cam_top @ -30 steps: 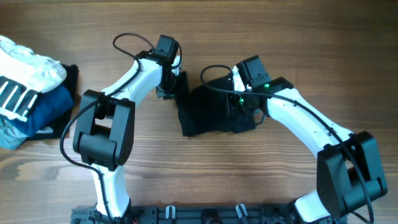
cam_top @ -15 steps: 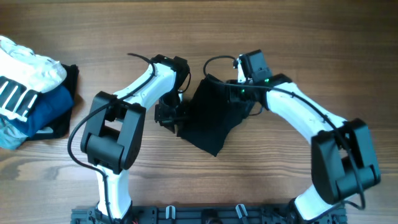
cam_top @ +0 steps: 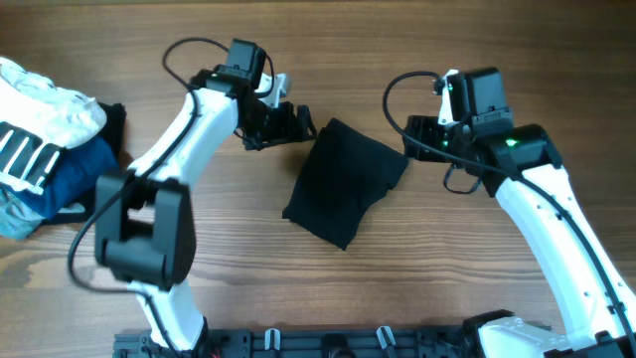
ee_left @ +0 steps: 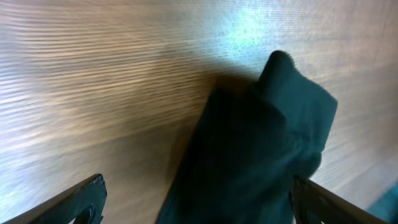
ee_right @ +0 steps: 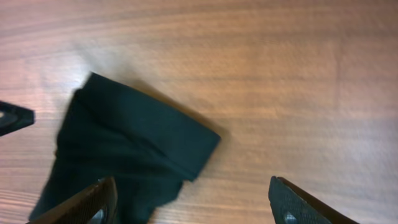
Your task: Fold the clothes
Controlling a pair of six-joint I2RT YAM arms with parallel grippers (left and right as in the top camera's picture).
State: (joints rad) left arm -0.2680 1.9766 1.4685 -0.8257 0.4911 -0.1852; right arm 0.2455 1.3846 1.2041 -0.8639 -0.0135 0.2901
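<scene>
I will lay the folded black T-shirt on the pile, so next I will grab it with my left gripper by its pile-facing side [cam_top: 304,171] [ee_left: 191,171], layers together.
The clothes, a black T-shirt [cam_top: 343,184], lie folded into a small tilted bundle in the middle of the wooden table. My left gripper [cam_top: 301,127] is open just off the bundle's upper left corner. In the left wrist view the dark fabric [ee_left: 261,143] fills the space ahead of the spread left gripper [ee_left: 199,208]. Off the bundle's upper right corner, my right gripper [cam_top: 415,139] is open too. In the right wrist view the folded shirt [ee_right: 130,143] lies to the left, and bare wood shows between the fingers of the right gripper [ee_right: 193,205].
A pile of other garments sits at the table's left edge: a white one with black stripes [cam_top: 40,129] on top of a blue folded one [cam_top: 75,174]. Cables loop above both wrists.
Both grippers have opened and let go of the shirt, then drawn back and apart. The shirt stays on the table as a tilted folded bundle.
</scene>
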